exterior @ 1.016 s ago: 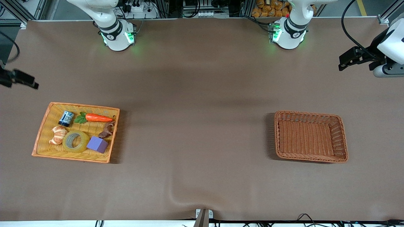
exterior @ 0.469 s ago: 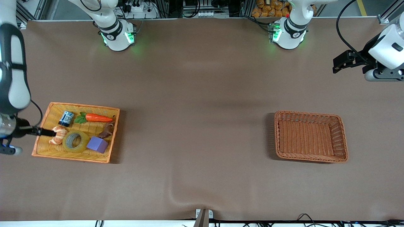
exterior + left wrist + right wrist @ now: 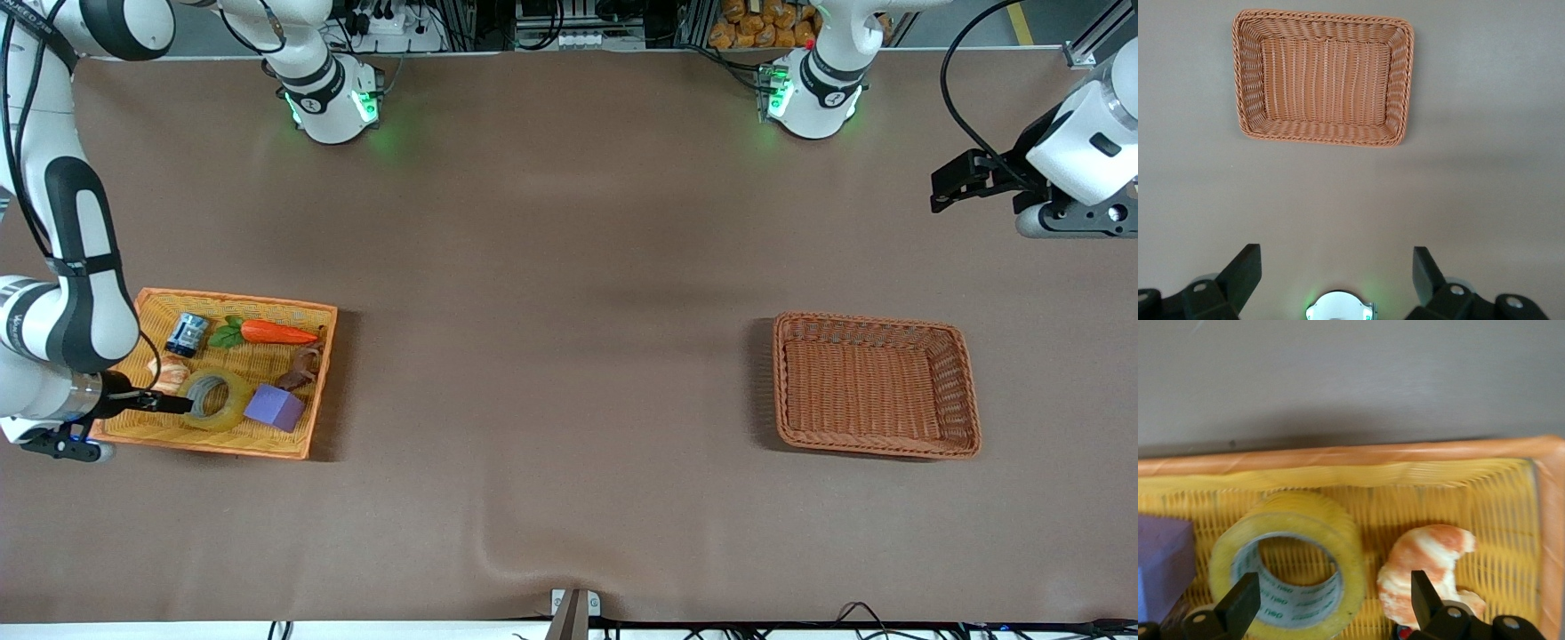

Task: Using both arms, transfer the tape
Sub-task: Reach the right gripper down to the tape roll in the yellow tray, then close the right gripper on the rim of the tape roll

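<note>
The tape's rim (image 3: pixel 193 385) and the croissant (image 3: pixel 169 369) are still below the fingers, so my right gripper needs to go down before it closes.
The tape (image 3: pixel 213 400), a yellowish roll with a grey-white core, lies flat in the orange tray (image 3: pixel 222 447) between a croissant (image 3: pixel 169 369) and a purple cube (image 3: pixel 275 407). My right gripper (image 3: pixel 174 404) is open and empty, low over the tray at the tape's rim. In the right wrist view the tape (image 3: pixel 1288 563) lies partly between the open fingers (image 3: pixel 1238 607), with the croissant (image 3: pixel 1428 567) by the other finger. My left gripper (image 3: pixel 944 188) is open and empty, and waits over the bare table at the left arm's end; it also shows in the left wrist view (image 3: pixel 1335 270).
The tray also holds a carrot (image 3: pixel 277 332), a small blue can (image 3: pixel 187 334) and a brown piece (image 3: pixel 302 366). A brown wicker basket (image 3: pixel 876 449) stands empty toward the left arm's end, seen too in the left wrist view (image 3: pixel 1325 137).
My right arm has swung in from the table's edge and come down into the tray, its gripper now at the tape. My left gripper has shifted slightly.
</note>
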Controlling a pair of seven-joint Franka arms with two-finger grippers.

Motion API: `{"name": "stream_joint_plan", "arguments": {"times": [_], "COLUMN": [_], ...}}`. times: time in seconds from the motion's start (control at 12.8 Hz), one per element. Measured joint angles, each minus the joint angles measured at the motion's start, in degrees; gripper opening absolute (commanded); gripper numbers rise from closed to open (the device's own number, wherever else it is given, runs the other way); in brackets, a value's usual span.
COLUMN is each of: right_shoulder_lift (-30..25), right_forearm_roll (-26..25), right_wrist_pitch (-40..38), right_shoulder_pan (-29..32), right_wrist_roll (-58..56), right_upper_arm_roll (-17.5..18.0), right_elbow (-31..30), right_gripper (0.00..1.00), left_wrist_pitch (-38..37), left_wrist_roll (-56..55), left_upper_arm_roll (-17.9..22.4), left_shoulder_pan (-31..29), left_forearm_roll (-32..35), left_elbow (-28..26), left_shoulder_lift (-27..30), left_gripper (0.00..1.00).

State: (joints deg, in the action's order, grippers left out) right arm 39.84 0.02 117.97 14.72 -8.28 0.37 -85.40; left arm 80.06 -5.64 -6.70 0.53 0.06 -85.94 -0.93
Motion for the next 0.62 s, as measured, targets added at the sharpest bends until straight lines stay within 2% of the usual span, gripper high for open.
{"name": "stream_joint_plan", "arguments": {"times": [0.31,0.62], "right_shoulder_lift": [0.0,0.1], "right_forearm_roll": [0.0,-0.5], "right_wrist_pitch": [1.1,4.2], "right_shoulder_pan": [0.1,0.3], "right_wrist_roll": [-9.4,-12.1], "right_upper_arm_roll": [-0.3,-0.2], "right_elbow": [-2.3,-4.7], "right_gripper": [1.0,1.0], "left_wrist_pitch": [0.0,0.0], "left_wrist_roll": [0.0,0.0], "left_upper_arm_roll": [0.0,-0.1], "left_shoulder_pan": [0.0,0.0], "left_forearm_roll": [0.0,0.0], "left_elbow": [-0.1,-0.4], "left_shoulder_lift": [0.0,0.0], "left_gripper": [1.0,1.0]}}
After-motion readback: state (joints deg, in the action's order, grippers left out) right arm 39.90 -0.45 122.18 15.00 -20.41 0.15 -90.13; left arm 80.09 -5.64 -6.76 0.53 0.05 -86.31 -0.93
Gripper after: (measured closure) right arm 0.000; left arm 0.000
